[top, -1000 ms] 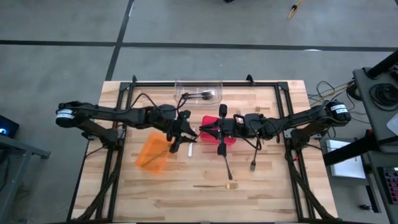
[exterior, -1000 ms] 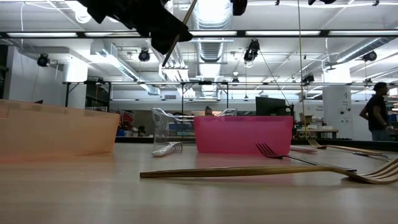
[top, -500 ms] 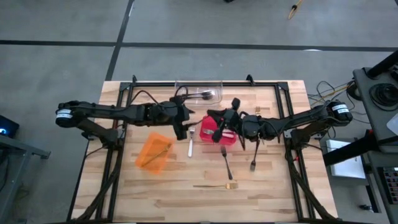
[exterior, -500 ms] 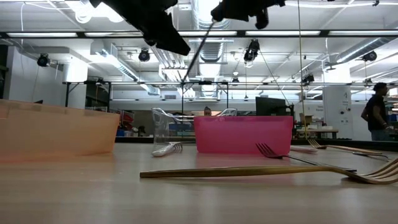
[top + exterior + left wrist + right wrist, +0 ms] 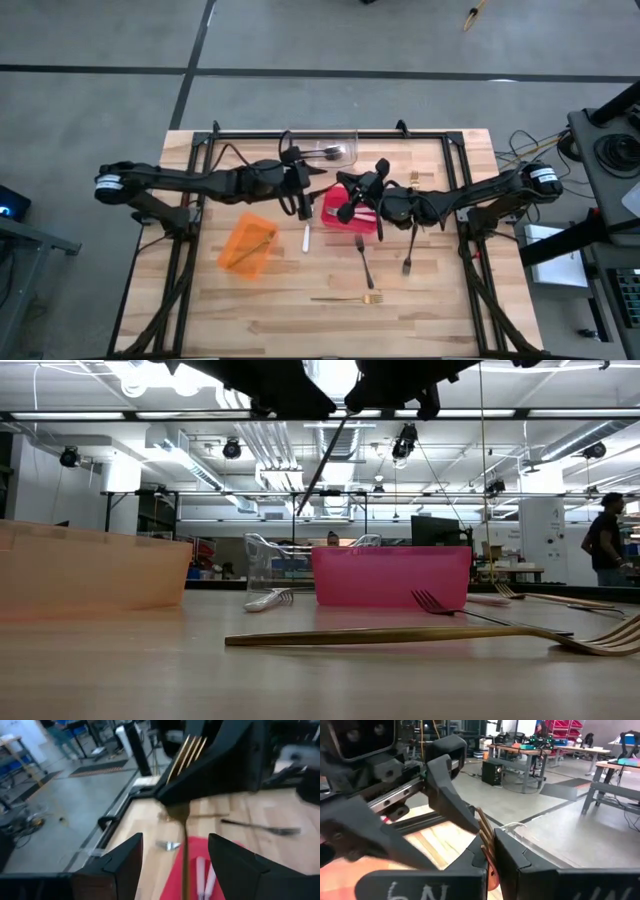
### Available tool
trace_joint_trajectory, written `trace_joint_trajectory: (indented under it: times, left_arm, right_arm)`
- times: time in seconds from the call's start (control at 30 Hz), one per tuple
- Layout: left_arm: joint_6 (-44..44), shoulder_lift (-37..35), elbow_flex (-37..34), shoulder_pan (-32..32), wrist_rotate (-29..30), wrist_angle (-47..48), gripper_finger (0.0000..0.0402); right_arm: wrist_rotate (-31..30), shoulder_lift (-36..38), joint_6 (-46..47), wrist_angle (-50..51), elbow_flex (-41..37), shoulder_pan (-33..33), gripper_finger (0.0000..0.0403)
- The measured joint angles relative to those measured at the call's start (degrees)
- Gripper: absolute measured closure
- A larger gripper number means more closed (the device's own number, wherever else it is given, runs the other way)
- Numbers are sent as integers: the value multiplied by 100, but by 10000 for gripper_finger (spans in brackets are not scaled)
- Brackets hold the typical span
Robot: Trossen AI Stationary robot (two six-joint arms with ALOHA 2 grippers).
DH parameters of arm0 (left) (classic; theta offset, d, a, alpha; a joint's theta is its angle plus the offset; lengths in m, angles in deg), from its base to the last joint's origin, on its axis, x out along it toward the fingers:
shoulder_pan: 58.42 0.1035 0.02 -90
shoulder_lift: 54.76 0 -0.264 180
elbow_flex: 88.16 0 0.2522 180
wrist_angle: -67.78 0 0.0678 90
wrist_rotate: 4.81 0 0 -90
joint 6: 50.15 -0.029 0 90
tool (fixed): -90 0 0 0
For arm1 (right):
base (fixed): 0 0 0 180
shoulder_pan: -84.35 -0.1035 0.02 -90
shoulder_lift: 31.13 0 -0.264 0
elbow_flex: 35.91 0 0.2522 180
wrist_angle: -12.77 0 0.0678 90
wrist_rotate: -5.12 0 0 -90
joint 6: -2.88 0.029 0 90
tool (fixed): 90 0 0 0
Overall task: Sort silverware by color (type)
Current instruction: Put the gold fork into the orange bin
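Note:
The gold fork needs my left gripper next on its hanging handle (image 5: 185,855), as my right fingers cover its head at the base of the tines.
A gold fork (image 5: 184,835) hangs in the air over the red bin (image 5: 368,222), with my right gripper (image 5: 345,208) shut on it. The fork's tines (image 5: 482,827) stick out past that gripper's tips (image 5: 489,847). My left gripper (image 5: 304,203) stands open just to the left of the fork. Its two fingers (image 5: 120,865) are on either side of the handle and do not touch it. In the low view the handle (image 5: 320,455) slants down from the grippers at the top edge. My right gripper pinches the gold fork between its two fingers at the neck just below the tines (image 5: 176,811). The fingers come in about level from the table's right. The fork is lifted clear, tines up and handle slanting down over the red bin.
The red bin holds pale utensils (image 5: 202,875). An orange bin (image 5: 247,245) with a gold piece lies front left, and a clear bin (image 5: 320,146) with dark utensils stands at the back. On the table lie a silver utensil (image 5: 306,238), two dark forks (image 5: 365,262) and a gold fork (image 5: 350,298).
My left gripper has opened and let go of the gold fork, then moved up and toward the far edge, tipping up nearer to level. My right gripper has stayed shut on the fork and turned its wrist, swinging the handle to a slant.

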Motion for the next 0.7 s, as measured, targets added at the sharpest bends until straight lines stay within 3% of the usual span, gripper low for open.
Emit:
trace_joint_trajectory:
  times: [0.43,0.7]
  left_arm:
    - [149,558,0,-2,-97,-469,202]
    - [197,584,-2,-2,-53,-718,264]
  right_arm:
    - [-4,-1,44,-47,0,0,394]
    - [-8,-1,228,-76,0,2,394]
